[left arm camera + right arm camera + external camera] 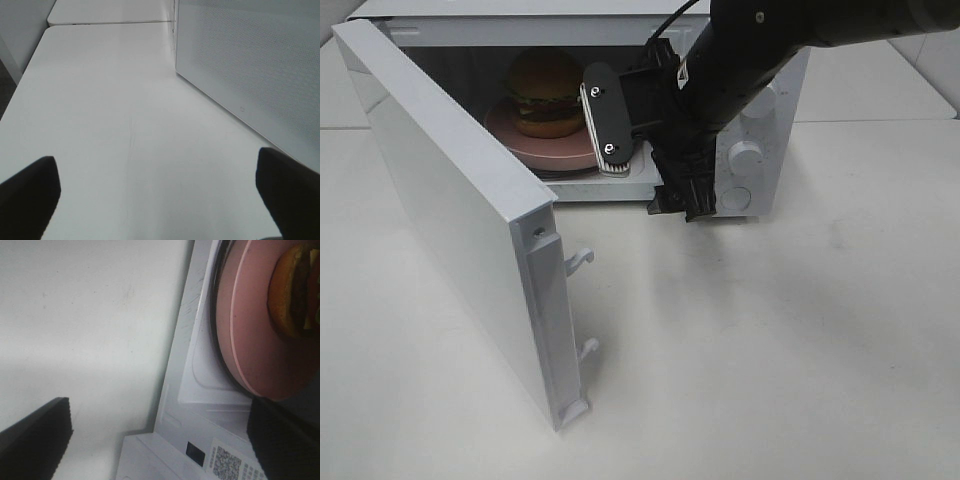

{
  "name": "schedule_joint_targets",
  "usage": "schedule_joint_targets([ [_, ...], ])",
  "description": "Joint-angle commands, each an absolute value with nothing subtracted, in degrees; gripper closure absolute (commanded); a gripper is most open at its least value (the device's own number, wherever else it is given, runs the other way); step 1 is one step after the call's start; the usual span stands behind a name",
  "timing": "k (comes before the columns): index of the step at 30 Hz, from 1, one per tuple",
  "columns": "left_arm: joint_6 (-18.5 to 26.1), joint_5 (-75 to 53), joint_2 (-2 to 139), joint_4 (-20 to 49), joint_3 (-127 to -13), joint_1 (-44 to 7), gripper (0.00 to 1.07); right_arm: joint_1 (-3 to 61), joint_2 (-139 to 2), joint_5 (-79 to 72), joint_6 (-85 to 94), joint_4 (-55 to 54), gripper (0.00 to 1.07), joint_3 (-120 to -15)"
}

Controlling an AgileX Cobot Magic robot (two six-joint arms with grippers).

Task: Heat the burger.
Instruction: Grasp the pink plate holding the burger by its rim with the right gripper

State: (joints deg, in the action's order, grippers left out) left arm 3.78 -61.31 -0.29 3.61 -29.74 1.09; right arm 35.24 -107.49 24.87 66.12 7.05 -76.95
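Next, my right gripper grabs the pink plate by its rim [548, 164] to carry the burger [545, 95] out of the microwave.
The burger [545, 95] sits on a round pink plate [560, 152] inside the open microwave [752, 160]. My right gripper [645, 165] hangs open at the front of the oven's opening. One of its fingers is by the plate's near rim and the other is over the table in front. The right wrist view shows the plate [250, 340], part of the burger [295, 290] and the gripper [160, 440] with nothing in it. My left gripper [160, 200] is open and empty over bare table, and is out of the high view.
The microwave door [450, 220] stands swung wide to the left, its latch hooks pointing toward the table's middle. Its dotted outer face [250, 60] is close beside my left gripper. White knobs [748, 155] sit on the oven's right panel.
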Motion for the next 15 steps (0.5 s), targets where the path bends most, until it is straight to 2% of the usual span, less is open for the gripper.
schedule_joint_targets([
  [1,3.7,-61.2,-0.5,3.8,-29.6,1.2,0.07,35.7,-108.7,23.8,65.7,7.1,0.15,-78.3],
  [15,3.7,-61.2,-0.5,3.8,-29.6,1.2,0.07,37.5,-115.9,19.0,62.9,8.2,0.18,-85.1],
])
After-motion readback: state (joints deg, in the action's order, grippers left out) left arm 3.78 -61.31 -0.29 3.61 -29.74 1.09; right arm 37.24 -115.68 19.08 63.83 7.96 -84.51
